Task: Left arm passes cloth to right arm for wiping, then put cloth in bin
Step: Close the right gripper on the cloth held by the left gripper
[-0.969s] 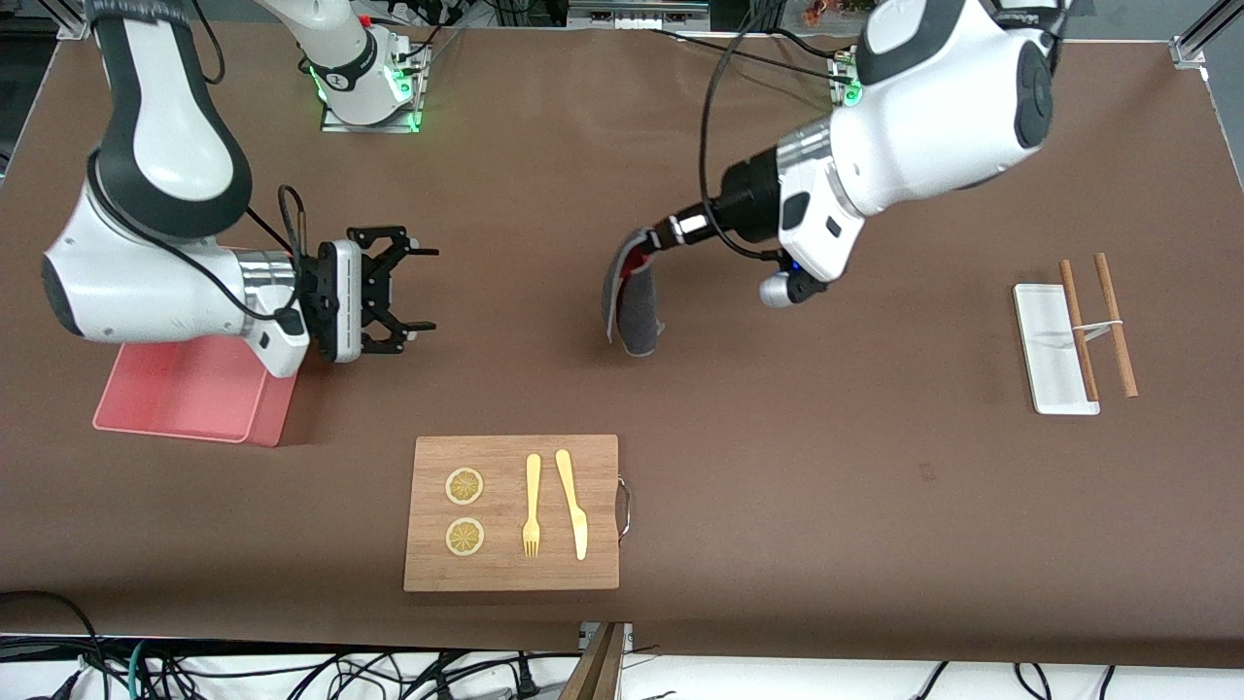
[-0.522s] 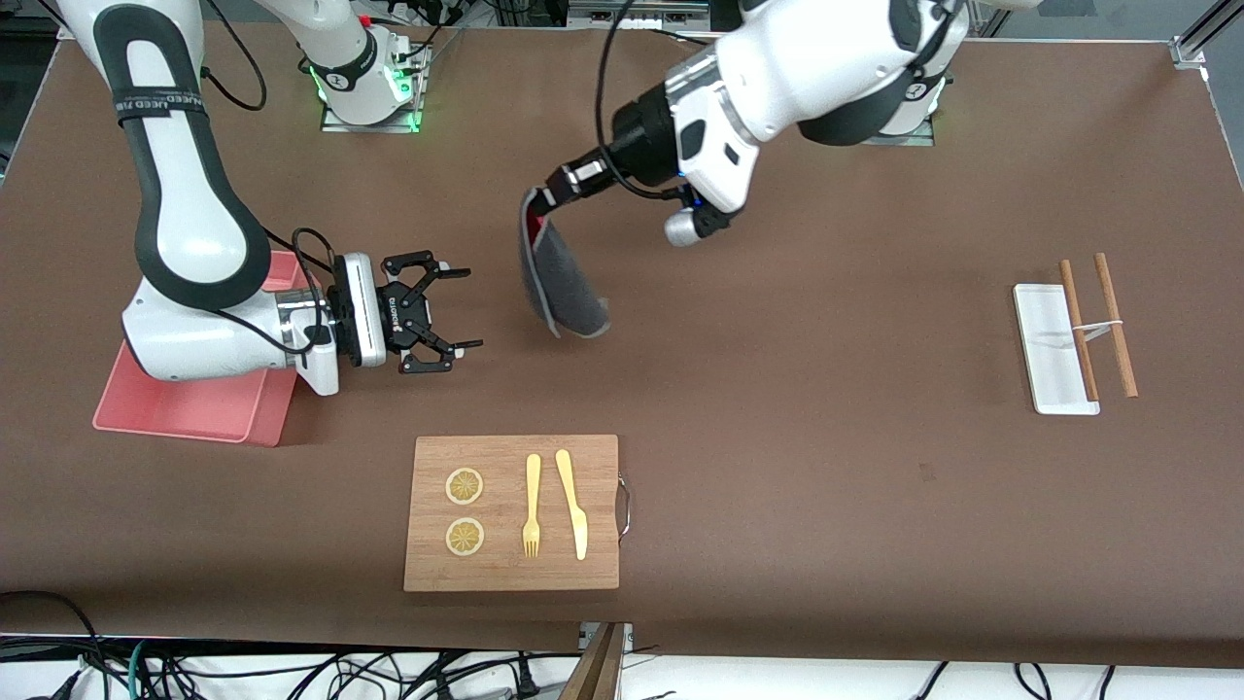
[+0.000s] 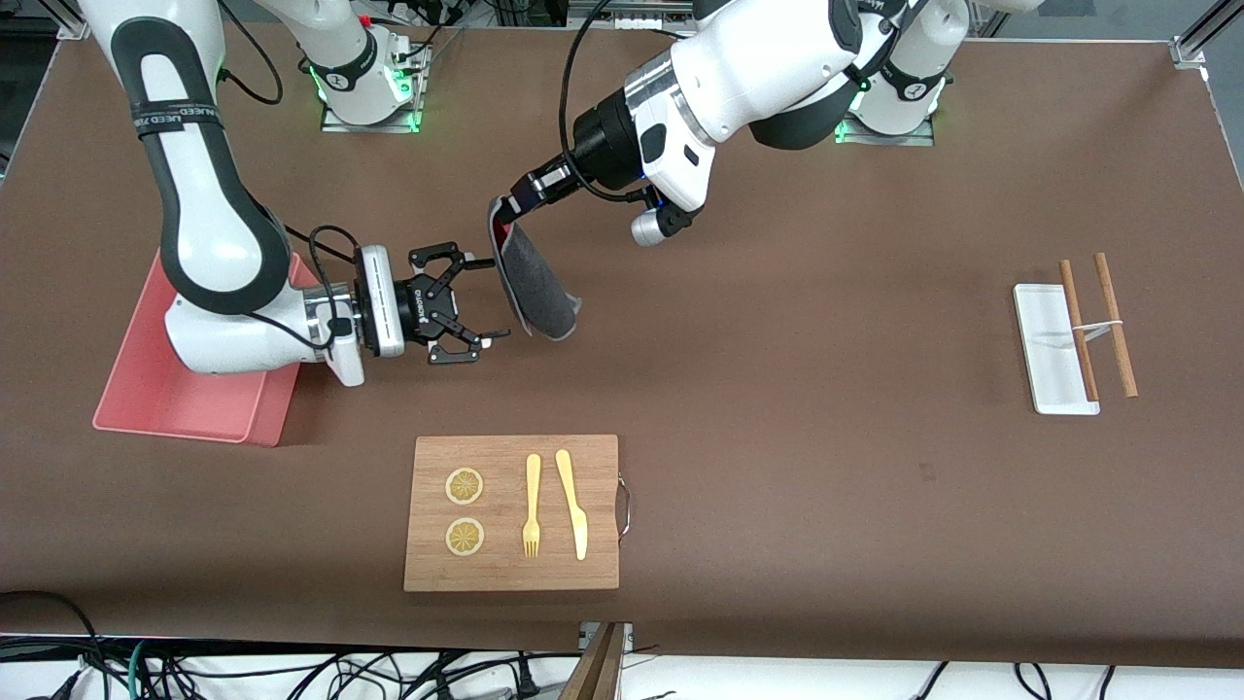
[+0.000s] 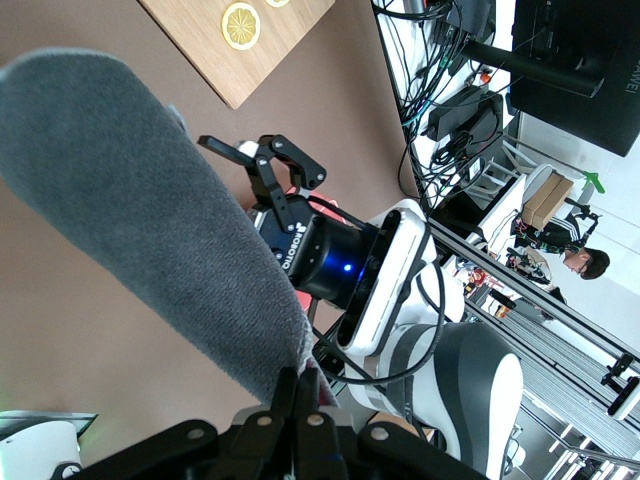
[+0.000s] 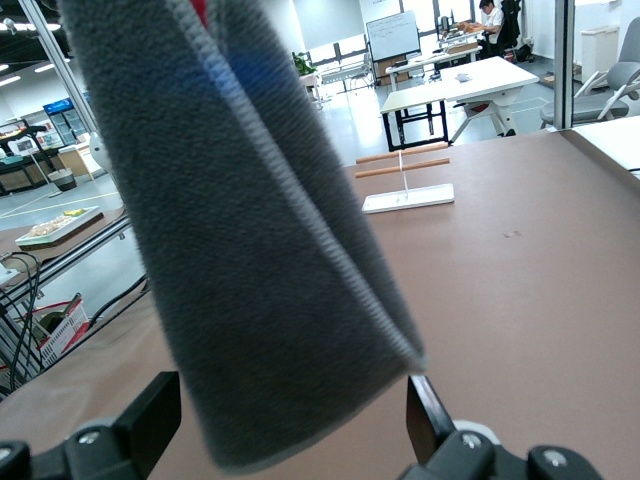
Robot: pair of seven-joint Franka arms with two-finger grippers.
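Observation:
My right gripper grabs the cloth by its folded side edge [image 3: 514,297] next, for wiping.
The left gripper [image 3: 513,198] is shut on the top edge of the cloth [image 3: 537,284], which hangs dark grey and folded over the middle of the table, with red showing at the top. In the left wrist view the shut fingers [image 4: 305,395] pinch the cloth [image 4: 150,200]. The right gripper [image 3: 494,297] is open and level, right at the cloth. In the right wrist view the cloth [image 5: 270,250] hangs between its spread fingers [image 5: 150,412], untouched by them. The pink bin [image 3: 146,384] lies under the right arm.
A wooden cutting board [image 3: 512,569] with two lemon slices, a fork and a knife lies nearer to the camera than the cloth. A white stand [image 3: 1048,340] with two wooden bars [image 3: 1114,326] sits toward the left arm's end.
The left arm has carried the hanging cloth toward the right arm's end. The right gripper has moved out from over the bin to the cloth, still open.

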